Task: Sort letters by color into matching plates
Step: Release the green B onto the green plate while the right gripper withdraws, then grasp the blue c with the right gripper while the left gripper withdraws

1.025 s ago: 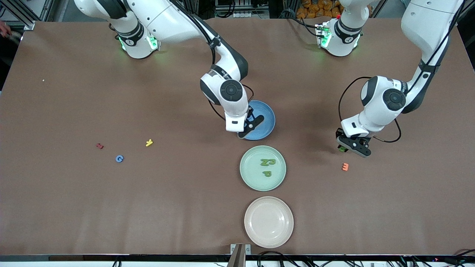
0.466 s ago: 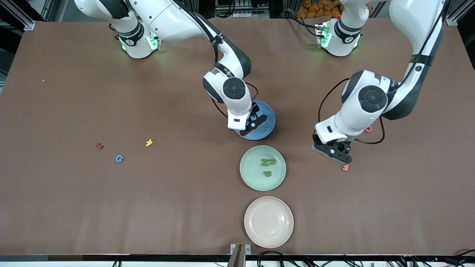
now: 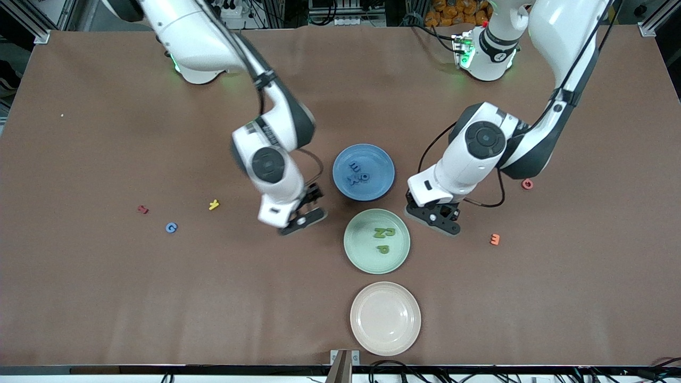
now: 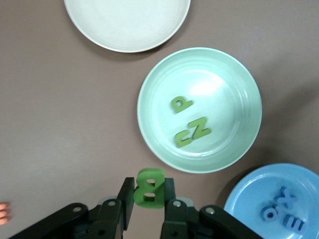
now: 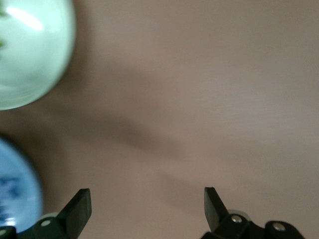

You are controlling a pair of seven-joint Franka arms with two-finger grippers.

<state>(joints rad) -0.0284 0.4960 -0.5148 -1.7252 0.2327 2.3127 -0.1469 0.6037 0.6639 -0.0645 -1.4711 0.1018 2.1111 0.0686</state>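
Note:
I would miss the pale green plate with B if I opened now, because the green letter B (image 4: pixel 149 189) hangs outside the plate's rim. My left gripper needs to move B about 7 cm across, over the plate, and about 10 cm down before it lets go.
My left gripper (image 3: pixel 436 218) is shut on a green letter B (image 4: pixel 149 186), over bare table just beside the pale green plate (image 3: pixel 354 255), toward the left arm's end. That plate (image 4: pixel 234 99) holds green letters, P (image 4: pixel 181 103) and Z (image 4: pixel 199 127) among them (image 4: pixel 183 138). The blue plate (image 3: pixel 379 159) holds blue letters (image 3: pixel 359 175). My right gripper (image 3: pixel 300 218) is open and holds nothing, over bare table beside both plates, toward the right arm's end. A blue G (image 3: pixel 171 227) lies on the table at that end.
A cream plate (image 3: pixel 385 340) sits nearest the front camera. A yellow letter (image 3: pixel 214 204) and a dark red one (image 3: pixel 142 209) lie by the blue G. An orange letter (image 3: pixel 495 239) and a red O (image 3: pixel 527 184) lie toward the left arm's end.
My right gripper opened over the blue plate and swung off it toward the right arm's end, uncovering the blue letters. My left gripper carried the green B toward the green plate.

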